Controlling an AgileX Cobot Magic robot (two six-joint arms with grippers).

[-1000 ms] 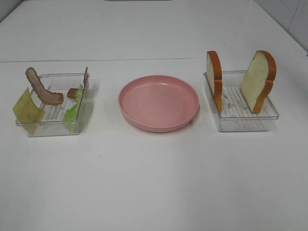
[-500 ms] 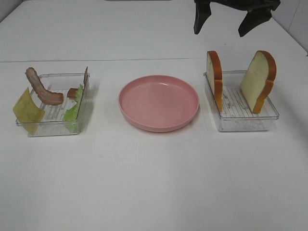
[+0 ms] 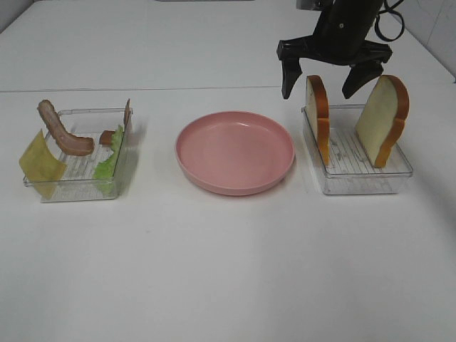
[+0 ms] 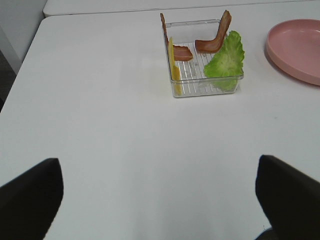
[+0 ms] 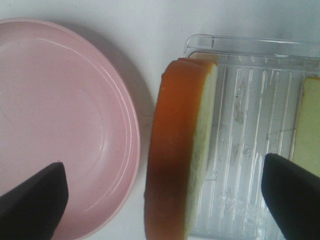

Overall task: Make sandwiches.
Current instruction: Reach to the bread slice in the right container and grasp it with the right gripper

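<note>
I need to grab the bread slice by its brown crust edge (image 3: 318,92) with my right gripper next. That starts a sandwich on the pink round plate (image 3: 235,152).
Two bread slices stand on edge in the right clear tray (image 3: 356,182): one (image 3: 318,117) at its left wall, one (image 3: 383,117) at its right. My right gripper (image 3: 318,91) hangs open just above the left slice, a finger on either side of it, touching nothing. In the right wrist view that slice (image 5: 180,140) lies between the dark fingers (image 5: 30,200). The left tray (image 3: 78,189) holds bacon (image 3: 63,132), a cheese square (image 3: 39,162) and lettuce (image 3: 110,160). My left gripper (image 4: 160,200) is open over bare table, well short of that tray (image 4: 200,87).
A pink round plate (image 3: 235,152) sits between the two trays on the white table. In the right wrist view its rim (image 5: 132,125) lies close to the left bread slice. A table seam runs behind the trays.
The right arm has come into view from the back and dropped down to the left bread slice, its fingers still wide apart. Food, trays and plate have not moved.
</note>
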